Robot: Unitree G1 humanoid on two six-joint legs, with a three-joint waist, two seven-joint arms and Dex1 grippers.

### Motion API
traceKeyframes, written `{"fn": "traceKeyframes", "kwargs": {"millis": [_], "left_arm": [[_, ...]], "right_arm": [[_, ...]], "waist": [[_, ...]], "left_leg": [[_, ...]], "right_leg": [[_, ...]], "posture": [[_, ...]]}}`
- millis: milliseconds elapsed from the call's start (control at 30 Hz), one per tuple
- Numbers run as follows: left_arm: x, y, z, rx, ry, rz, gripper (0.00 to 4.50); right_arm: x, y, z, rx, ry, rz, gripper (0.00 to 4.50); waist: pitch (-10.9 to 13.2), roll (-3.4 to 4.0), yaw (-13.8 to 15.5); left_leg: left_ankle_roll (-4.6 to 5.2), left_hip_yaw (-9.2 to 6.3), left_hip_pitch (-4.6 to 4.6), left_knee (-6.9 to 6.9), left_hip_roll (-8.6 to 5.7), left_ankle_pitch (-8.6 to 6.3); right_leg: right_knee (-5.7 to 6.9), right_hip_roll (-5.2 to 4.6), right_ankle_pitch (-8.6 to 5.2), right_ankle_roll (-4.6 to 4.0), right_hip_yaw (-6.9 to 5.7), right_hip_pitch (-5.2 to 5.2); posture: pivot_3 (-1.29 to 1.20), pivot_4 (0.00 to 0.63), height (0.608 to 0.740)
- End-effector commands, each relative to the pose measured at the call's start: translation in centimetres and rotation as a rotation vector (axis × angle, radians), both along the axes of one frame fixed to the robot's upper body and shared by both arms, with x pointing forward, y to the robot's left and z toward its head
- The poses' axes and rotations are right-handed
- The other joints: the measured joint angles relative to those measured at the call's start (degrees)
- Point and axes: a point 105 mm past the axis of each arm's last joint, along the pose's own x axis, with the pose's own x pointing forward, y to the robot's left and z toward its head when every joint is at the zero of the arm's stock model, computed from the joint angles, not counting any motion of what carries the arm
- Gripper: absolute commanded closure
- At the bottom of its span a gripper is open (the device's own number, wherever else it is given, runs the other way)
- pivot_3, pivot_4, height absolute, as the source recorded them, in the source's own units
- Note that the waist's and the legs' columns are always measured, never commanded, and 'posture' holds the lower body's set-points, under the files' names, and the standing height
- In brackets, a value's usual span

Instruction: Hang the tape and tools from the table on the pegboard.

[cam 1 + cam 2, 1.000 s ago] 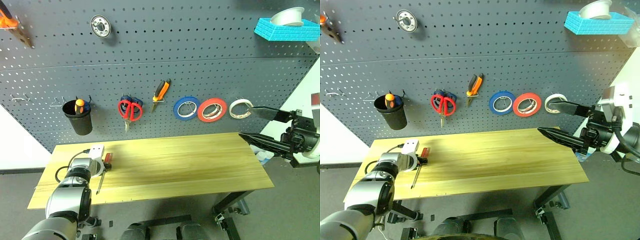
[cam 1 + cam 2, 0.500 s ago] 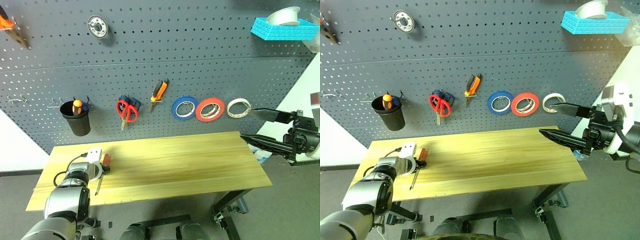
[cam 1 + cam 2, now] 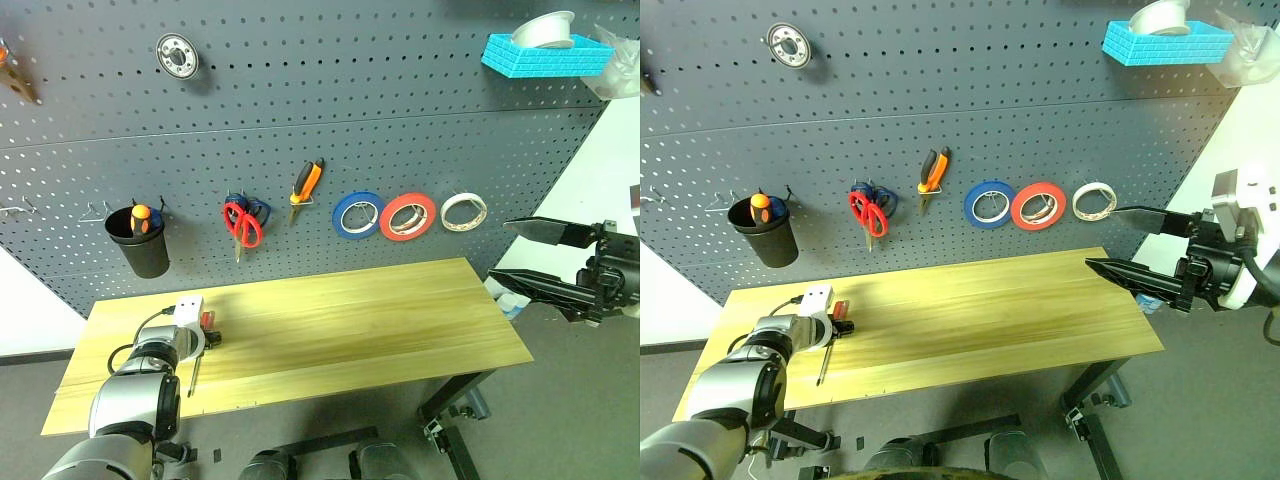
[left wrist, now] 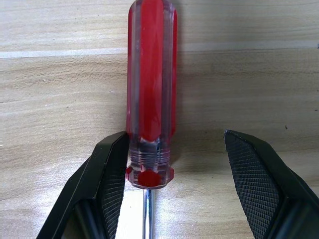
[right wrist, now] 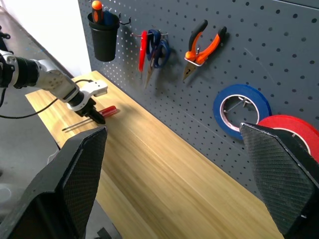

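My left gripper is ready to close. Closing now would hold the screwdriver. Its fingers are on either side of the screwdriver handle's base (image 4: 149, 164), above the screwdriver's metal stem.
A slim red-handled screwdriver (image 4: 149, 89) lies near the left end of the light wood table (image 3: 350, 320). My left gripper (image 4: 174, 149) is open astride the base of its handle. One finger touches the handle and the other stands clear of it. On the dark grey pegboard (image 3: 300, 90) hang the red-orange tape (image 3: 407, 216), the red-handled scissors (image 3: 240, 222) and the orange-and-black pliers (image 3: 306, 185). Off the table's right end, my right gripper (image 3: 500, 250) is open in the air with nothing in it.
A blue roll (image 3: 358, 214) and a whitish roll (image 3: 463, 211) flank the tape. A black cup (image 3: 140, 240) holding an orange-handled tool hangs at the left. A blue basket (image 3: 545, 55) sits at the top right, and a round disc (image 3: 176, 55) at the upper left.
The camera has turned, so the whole picture has shifted. My right gripper now stands a little further off the table's right end. The left gripper still straddles the screwdriver.
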Motion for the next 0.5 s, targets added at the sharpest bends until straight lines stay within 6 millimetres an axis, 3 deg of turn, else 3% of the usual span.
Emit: {"fn": "traceKeyframes", "kwargs": {"millis": [33, 133, 333, 500], "left_arm": [[0.56, 0.39, 0.62, 0.003, -0.028, 0.013, 1.33], [0.48, 0.56, 0.59, 0.009, -0.028, 0.018, 1.90], [0.31, 0.57, 0.43, 0.015, -0.021, 0.014, 3.78], [0.35, 0.21, 0.34, 0.011, -0.018, 0.005, 3.81]], "right_arm": [[-0.20, 0.14, 1.13, -0.013, -0.047, 0.009, 0.00], [-0.13, 0.16, 1.07, -0.012, -0.046, 0.008, 0.00], [-0.09, 0.19, 1.02, -0.011, -0.046, 0.007, 0.00], [-0.07, 0.24, 0.97, -0.009, -0.048, 0.006, 0.00]], "waist": [[0.0, 0.00, 0.0], [0.0, 0.00, 0.0], [-0.1, 0.10, 0.1], [-0.1, 0.15, 0.1]], "left_leg": [[0.02, 0.00, -0.01, 0.05, 0.00, -0.02], [0.07, 0.00, -0.05, 0.18, 0.00, -0.06], [0.11, 0.00, -0.08, 0.30, -0.01, -0.09], [0.12, 0.01, -0.08, 0.30, -0.01, -0.09]], "right_leg": [[0.02, 0.00, 0.00, 0.00, 0.00, 0.00], [0.05, 0.00, 0.02, 0.04, 0.00, 0.02], [0.04, -0.01, 0.05, 0.10, 0.00, 0.05], [0.05, -0.01, 0.05, 0.10, 0.00, 0.05]], "posture": [[-0.29, 0.011, 0.717], [-0.28, 0.012, 0.717], [-0.28, 0.010, 0.717], [-0.28, 0.004, 0.717]]}}
